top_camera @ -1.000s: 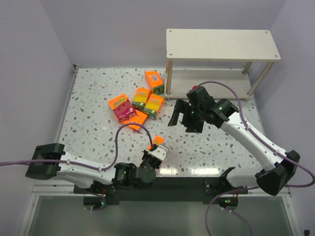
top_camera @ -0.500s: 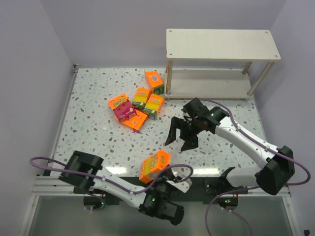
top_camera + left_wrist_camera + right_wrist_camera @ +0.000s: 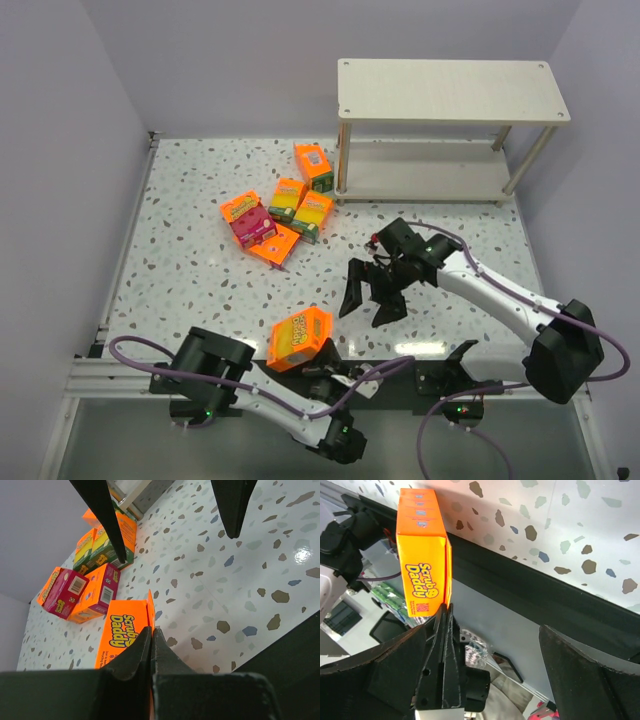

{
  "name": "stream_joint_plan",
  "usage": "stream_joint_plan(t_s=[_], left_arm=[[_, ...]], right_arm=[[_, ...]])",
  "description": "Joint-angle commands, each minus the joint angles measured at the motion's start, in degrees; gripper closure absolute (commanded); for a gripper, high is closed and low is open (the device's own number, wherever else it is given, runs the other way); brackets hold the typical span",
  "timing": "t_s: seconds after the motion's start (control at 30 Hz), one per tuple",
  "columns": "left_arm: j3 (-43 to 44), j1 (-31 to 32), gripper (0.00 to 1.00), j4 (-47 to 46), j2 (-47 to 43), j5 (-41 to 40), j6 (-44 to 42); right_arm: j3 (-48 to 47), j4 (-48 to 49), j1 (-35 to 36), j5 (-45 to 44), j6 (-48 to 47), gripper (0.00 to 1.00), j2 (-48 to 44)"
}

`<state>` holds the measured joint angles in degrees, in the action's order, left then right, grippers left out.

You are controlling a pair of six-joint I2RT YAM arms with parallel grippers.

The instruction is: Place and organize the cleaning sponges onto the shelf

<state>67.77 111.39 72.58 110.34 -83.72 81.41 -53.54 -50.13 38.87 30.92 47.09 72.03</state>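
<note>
I should next grab the orange pack with my right gripper by the flap edge facing that gripper, so the pack's body stays free to enter the shelf.
My left gripper is shut on the thin edge flap of one orange cleaning-sponge pack and holds it raised over the table's front edge. In the left wrist view the fingers pinch the pack. My right gripper is open and empty, just right of the pack, jaws turned toward it. The right wrist view shows the pack ahead, left of the open gripper. Several more packs lie in a cluster on the table. The two-tier shelf stands at the back right; no pack shows on it.
The speckled table ends at a black front rail. The shelf's left leg stands beside the nearest pack. Walls close in on the left and the back. The pile also shows in the left wrist view.
My left arm has swung round and lifted the pack from the table toward the front edge. My right gripper has moved from near the shelf down toward the front, closer to the pack.
</note>
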Motion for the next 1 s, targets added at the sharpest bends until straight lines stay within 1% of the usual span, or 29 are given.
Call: stream_joint_plan(t_s=[0.0, 0.2, 0.4, 0.6, 0.77, 0.87, 0.9, 0.93, 0.97], left_arm=[[2.6, 0.3, 1.00, 2.7, 1.1, -13.1, 7.1], [2.5, 0.3, 1.00, 2.8, 1.0, -13.2, 8.1], [1.7, 0.3, 1.00, 2.7, 0.7, -13.1, 8.9], [0.9, 0.3, 1.00, 2.7, 0.1, -13.1, 9.6], [0.3, 0.2, 1.00, 2.7, -0.2, -13.1, 9.8], [-0.1, 0.2, 1.00, 2.7, -0.6, -13.1, 10.0], [-0.4, 0.2, 1.00, 2.7, -0.7, -13.1, 10.1], [-0.4, 0.1, 1.00, 2.7, -0.8, -13.1, 10.2], [-0.5, 0.2, 1.00, 2.7, -0.9, -13.1, 10.1]], right_arm=[[1.2, 6.0, 0.1, 2.0, -3.1, 0.02, -0.4], [2.0, 15.7, 1.8, 4.5, 1.2, 0.01, 2.2], [0.5, 20.8, 5.1, 5.6, 3.4, 0.01, 9.0], [-3.2, 23.1, 9.5, 6.6, 5.2, 0.01, 15.1], [-4.8, 24.1, 13.1, 6.7, 6.3, 0.02, 18.2], [-4.3, 25.8, 14.0, 7.8, 7.5, 0.12, 18.8], [-4.0, 25.9, 14.2, 8.2, 7.8, 0.22, 18.7], [-3.7, 25.7, 14.3, 8.3, 7.8, 0.28, 18.6], [-3.4, 25.3, 14.5, 8.5, 7.9, 0.42, 18.4]])
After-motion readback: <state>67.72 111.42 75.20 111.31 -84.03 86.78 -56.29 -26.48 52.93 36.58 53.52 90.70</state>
